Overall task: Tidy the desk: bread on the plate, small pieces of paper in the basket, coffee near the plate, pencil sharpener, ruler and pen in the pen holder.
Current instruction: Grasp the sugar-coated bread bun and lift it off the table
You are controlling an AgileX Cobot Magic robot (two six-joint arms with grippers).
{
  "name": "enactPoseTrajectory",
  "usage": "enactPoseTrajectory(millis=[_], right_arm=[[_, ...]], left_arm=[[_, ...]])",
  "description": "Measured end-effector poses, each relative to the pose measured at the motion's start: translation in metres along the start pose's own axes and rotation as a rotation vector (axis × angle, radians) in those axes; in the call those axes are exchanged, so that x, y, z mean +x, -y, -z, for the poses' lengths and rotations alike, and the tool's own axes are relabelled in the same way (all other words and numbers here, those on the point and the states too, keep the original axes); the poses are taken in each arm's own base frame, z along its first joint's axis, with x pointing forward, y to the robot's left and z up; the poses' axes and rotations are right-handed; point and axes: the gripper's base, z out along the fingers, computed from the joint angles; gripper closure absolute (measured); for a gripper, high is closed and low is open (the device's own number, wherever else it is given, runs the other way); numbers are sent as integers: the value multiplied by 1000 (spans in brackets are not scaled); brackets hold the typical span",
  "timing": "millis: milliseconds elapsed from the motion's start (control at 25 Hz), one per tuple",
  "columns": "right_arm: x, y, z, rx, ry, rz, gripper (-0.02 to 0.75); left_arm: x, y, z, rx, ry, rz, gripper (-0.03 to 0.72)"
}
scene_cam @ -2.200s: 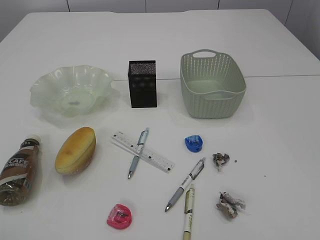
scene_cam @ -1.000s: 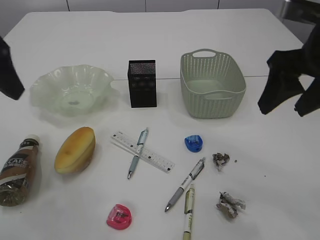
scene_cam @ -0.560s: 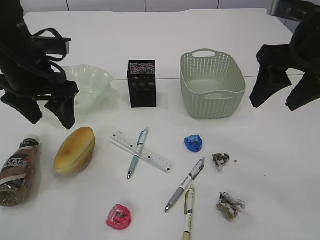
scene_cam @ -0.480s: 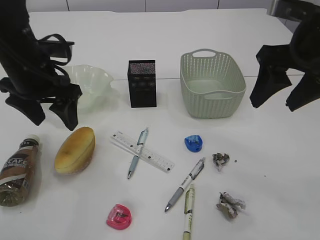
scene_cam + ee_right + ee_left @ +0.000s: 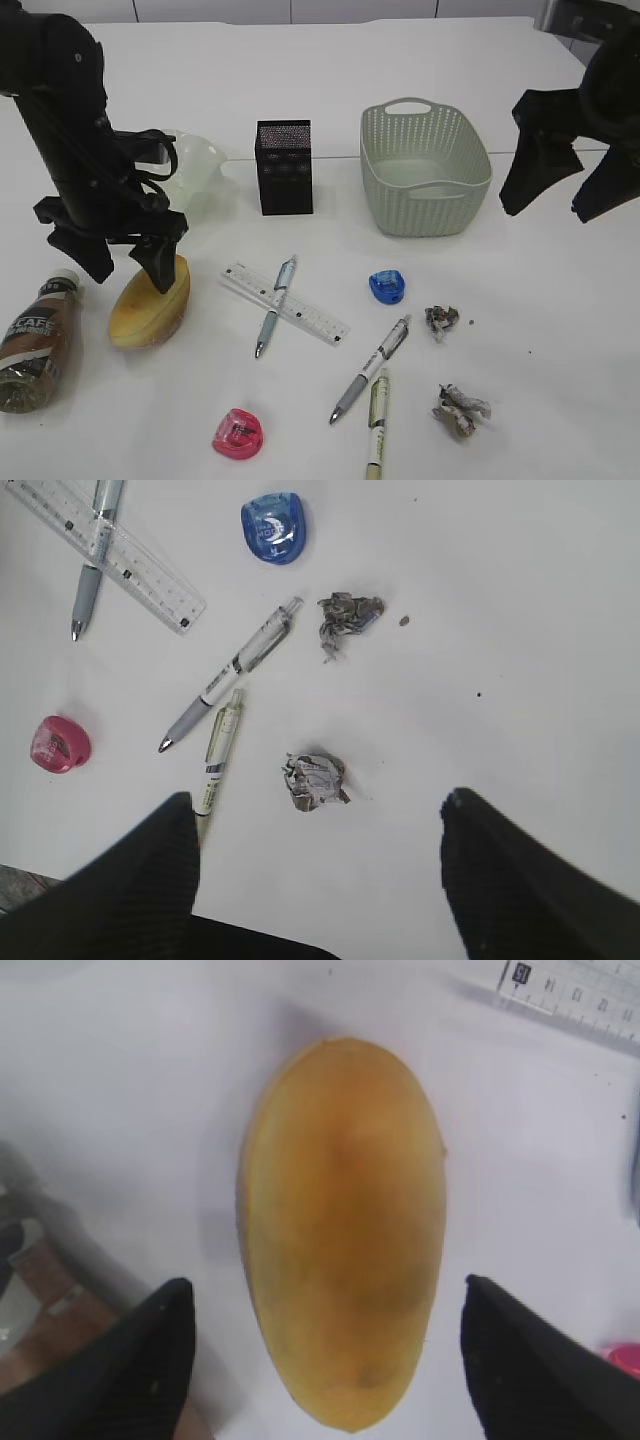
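The bread is still below the fingers of my left gripper, which are above the bread's sides. My left gripper should move lower before it closes, as it would miss the bread if it closed now.
The oval golden bread lies left of centre, and my open left gripper hangs just over it, a finger at each side; in the left wrist view the bread fills the gap of the left gripper. The arm hides most of the pale green plate. A coffee bottle lies at far left. My open, empty right gripper hovers high right of the basket. Two paper scraps lie below it. The ruler lies crossed by a pen.
The black mesh pen holder stands between plate and basket. A blue sharpener and a pink sharpener lie on the table, with two more pens near the front.
My left arm has come in from the left and down over the bread, covering the plate. The right gripper has come in from the right. No object has moved.
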Motion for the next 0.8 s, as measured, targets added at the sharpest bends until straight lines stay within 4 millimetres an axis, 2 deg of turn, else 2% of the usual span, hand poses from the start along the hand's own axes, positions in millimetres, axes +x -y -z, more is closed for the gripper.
enactPoseTrajectory(millis=[320,640,800], right_arm=[[-1,-1,2,-1,8,2,186],[-11,-6,18,-6,72,19,186],[-15,-8,26,-8,99,26,186]], left_arm=[[-5,1,-27,-1,-37,2,85],[-9,14,-53,22,-54,-25,86],[-9,14,-61,24,-75,-21,135]])
